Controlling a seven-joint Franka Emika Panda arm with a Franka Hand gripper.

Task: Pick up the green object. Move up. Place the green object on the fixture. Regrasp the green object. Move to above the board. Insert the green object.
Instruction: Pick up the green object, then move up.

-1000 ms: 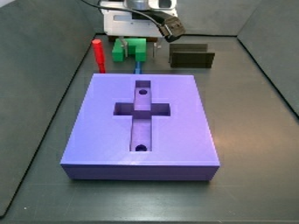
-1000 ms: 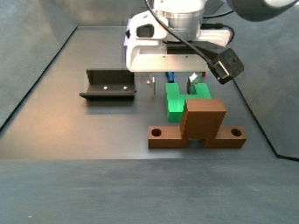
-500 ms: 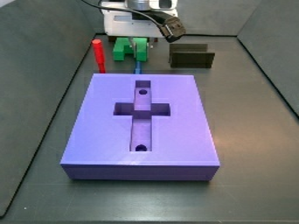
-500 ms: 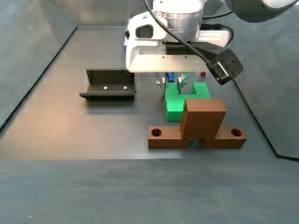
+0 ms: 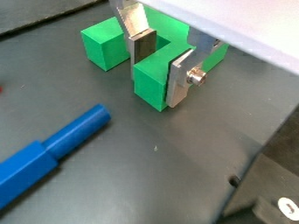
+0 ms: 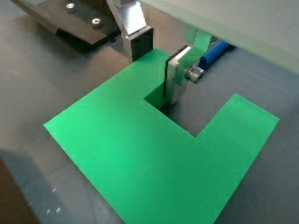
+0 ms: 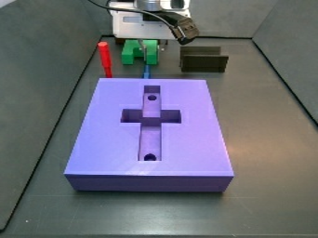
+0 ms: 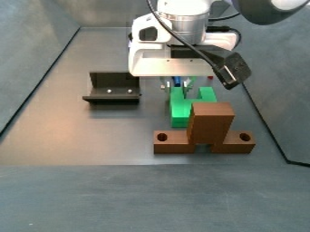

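My gripper now holds the green object by one arm [image 5: 153,82] beside its notch. Next it can set the green object on the fixture.
The green object [image 7: 133,52] lies on the floor behind the purple board [image 7: 187,139], and it also shows in the other side view [image 8: 182,109]. My gripper [image 8: 182,89] is down over it, below the white wrist body. In both wrist views the gripper [image 5: 160,77] [image 6: 156,77] is closed on the green block. Its silver fingers [image 5: 142,45] straddle one arm of the green block [image 5: 152,87]: one finger stands in the notch, the other on the outer side. The block fills a wrist view [image 6: 152,149]. The dark fixture [image 7: 204,60] [image 8: 109,88] stands apart and empty.
A thin red peg [image 7: 106,58] stands beside the green block. A blue peg [image 5: 47,153] [image 7: 145,65] lies by it on the floor. A brown cross-shaped block [image 8: 208,129] stands just in front of the green block in a side view. Dark walls enclose the floor.
My gripper has closed on the green block. The block, the pegs, the fixture and the board have not moved.
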